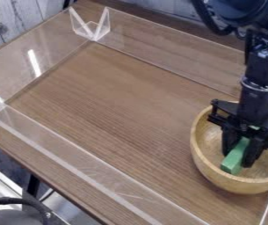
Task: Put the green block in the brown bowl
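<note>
The green block point(235, 159) has its lower end inside the bowl's rim, near the brown bowl's bottom, and would stay in the bowl, so the robot's gripper needs to let go of it now.
The brown bowl point(207, 159) sits at the table's near right corner, a round light wooden bowl with a thick rim. Inside it stands the green block point(235, 159), tilted, its lower end close to the bowl's floor. My black gripper point(242, 151) reaches straight down into the bowl and is shut on the block's upper part, its fingers hiding the top of it.
A wooden tabletop point(124, 105) is fenced by low clear acrylic walls point(54, 149). A clear acrylic bracket point(91, 25) stands at the far edge. The arm's black column point(263, 70) rises above the bowl.
</note>
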Controlling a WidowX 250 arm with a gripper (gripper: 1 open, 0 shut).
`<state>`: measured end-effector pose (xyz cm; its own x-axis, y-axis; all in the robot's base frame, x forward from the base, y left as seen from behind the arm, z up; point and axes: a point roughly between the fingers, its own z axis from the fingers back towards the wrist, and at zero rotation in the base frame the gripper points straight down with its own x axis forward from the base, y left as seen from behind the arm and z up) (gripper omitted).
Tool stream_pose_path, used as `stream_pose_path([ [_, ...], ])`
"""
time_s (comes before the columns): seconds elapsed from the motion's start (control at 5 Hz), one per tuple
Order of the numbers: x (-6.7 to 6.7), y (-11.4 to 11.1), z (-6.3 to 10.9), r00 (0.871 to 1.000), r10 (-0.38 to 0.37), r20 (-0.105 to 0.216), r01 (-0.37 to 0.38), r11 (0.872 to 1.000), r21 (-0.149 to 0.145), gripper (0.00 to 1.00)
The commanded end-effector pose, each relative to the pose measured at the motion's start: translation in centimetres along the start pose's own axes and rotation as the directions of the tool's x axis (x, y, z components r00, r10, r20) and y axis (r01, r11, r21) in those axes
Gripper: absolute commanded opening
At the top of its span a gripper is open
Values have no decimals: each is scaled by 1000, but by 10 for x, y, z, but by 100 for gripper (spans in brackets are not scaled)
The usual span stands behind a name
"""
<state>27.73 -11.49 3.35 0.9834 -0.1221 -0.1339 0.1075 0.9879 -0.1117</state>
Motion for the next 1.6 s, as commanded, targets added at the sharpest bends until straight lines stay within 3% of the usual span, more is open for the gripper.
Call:
stream_pose_path([
  [0.0,7,5,4,1000,13,21,-13,1000,-1,0],
  [1.2,10,8,-2,1000,17,-11,-17,1000,3,0],
  [1.4,10,8,1,1000,18,-17,-18,1000,3,100],
])
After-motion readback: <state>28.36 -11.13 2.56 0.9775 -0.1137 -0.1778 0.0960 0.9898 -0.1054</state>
